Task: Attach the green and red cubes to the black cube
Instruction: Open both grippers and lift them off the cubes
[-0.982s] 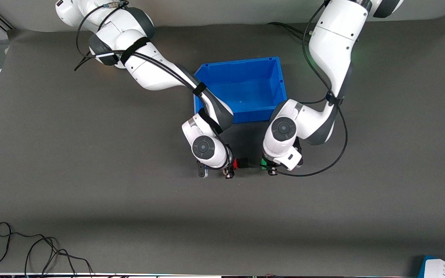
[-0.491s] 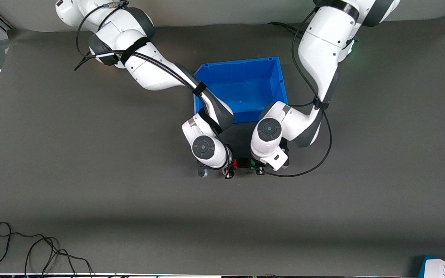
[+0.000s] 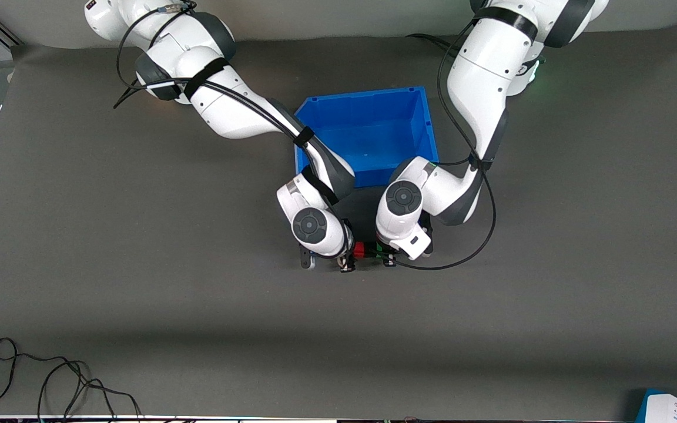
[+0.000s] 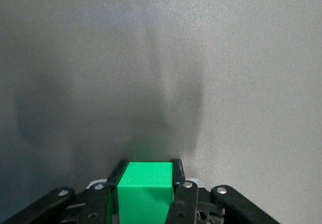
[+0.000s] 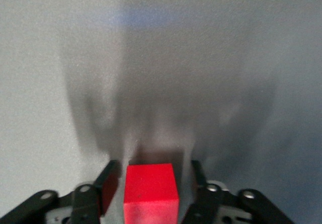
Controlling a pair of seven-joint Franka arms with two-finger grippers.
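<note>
The green cube is level with and against the black cube, so it is time for my left gripper to let go now.
The red cube (image 3: 359, 251), the black cube (image 3: 369, 249) and the green cube (image 3: 380, 251) stand in a row on the mat, nearer to the front camera than the blue bin. The green cube looks pressed against the black one. My left gripper (image 3: 390, 257) is shut on the green cube (image 4: 146, 194); both fingers touch its sides in the left wrist view (image 4: 148, 166). My right gripper (image 3: 347, 261) straddles the red cube (image 5: 151, 189). In the right wrist view its jaws (image 5: 153, 171) stand a little apart from the cube on both sides. Neither wrist view shows the black cube.
The blue bin (image 3: 362, 97) stands open just farther from the front camera than the cubes, between the two forearms. A loose black cable (image 3: 50, 382) lies at the mat's front corner toward the right arm's end. A white and blue box (image 3: 676, 408) sits at the other front corner.
My left arm has carried the green cube across the mat toward the right arm's end until it meets the black cube. The right arm and the red cube have not moved.
</note>
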